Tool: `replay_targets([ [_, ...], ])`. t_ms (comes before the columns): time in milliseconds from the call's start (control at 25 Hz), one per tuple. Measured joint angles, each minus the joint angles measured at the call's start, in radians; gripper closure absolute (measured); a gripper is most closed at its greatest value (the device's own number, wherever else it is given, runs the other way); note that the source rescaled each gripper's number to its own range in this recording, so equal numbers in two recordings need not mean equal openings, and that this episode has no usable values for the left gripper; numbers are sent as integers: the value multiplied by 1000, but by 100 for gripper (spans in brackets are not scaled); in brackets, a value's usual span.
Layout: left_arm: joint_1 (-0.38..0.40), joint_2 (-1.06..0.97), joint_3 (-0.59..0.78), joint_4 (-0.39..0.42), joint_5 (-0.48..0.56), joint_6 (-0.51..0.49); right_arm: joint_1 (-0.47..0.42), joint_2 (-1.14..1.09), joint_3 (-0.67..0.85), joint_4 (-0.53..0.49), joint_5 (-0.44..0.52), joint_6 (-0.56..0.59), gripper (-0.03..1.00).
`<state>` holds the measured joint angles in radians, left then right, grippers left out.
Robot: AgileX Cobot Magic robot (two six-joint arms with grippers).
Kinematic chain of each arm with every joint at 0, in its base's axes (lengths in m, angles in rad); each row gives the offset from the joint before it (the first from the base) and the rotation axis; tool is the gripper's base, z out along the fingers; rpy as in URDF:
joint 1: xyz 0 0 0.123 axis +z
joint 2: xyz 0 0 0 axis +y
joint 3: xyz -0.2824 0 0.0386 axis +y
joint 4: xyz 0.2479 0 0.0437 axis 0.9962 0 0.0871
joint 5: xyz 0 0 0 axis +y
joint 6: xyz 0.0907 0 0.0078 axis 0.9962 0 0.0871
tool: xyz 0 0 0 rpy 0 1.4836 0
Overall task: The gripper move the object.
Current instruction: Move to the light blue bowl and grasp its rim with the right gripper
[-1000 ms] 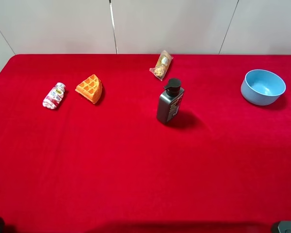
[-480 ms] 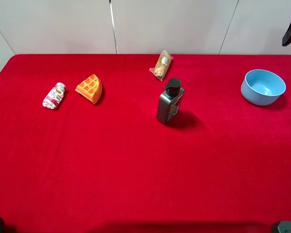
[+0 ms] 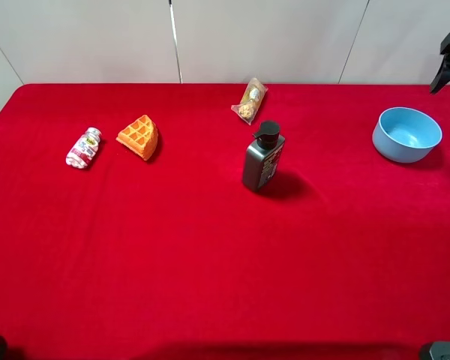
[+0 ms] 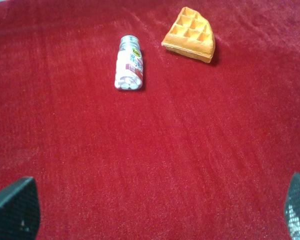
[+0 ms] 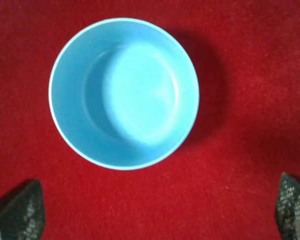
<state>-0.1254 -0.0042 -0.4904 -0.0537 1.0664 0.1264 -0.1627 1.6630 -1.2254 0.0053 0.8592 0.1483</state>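
The light blue bowl's rim point(image 3: 407, 110) point(image 5: 124, 166) is the part my right gripper needs to grab next, to move the bowl across the red cloth.
The light blue bowl point(image 3: 406, 134) stands upright and empty on the red cloth at the far right. In the right wrist view the bowl point(image 5: 124, 93) lies straight below the camera. My right gripper point(image 3: 445, 66) hangs above and just behind the bowl at the right edge of the high view. It is open point(image 5: 157, 210), with its two dark fingertips point(image 5: 17, 210) spread wide and nothing between them. My left gripper point(image 4: 155, 210) is open and empty above the cloth, short of the waffle wedge point(image 4: 190, 34); it does not show in the high view.
A dark grey pump bottle point(image 3: 262, 157) stands mid-table. A waffle wedge point(image 3: 139, 136) and a small lying bottle point(image 3: 84, 147) are at the left. A wrapped snack point(image 3: 250, 100) lies near the back edge. A pale wall runs behind the table.
My right gripper has come into the high view at the top right and dropped a little lower toward the bowl. Nothing on the table has moved.
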Motion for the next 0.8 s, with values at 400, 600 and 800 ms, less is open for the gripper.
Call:
replay_targets([
  [400,0,0,0,0,0,0,-33,163,-1,5,-88,-5,-3],
  [600,0,0,0,0,0,0,-92,233,-1,12,-117,-5,-3],
  [800,0,0,0,0,0,0,-112,297,-5,26,-141,-15,-3],
])
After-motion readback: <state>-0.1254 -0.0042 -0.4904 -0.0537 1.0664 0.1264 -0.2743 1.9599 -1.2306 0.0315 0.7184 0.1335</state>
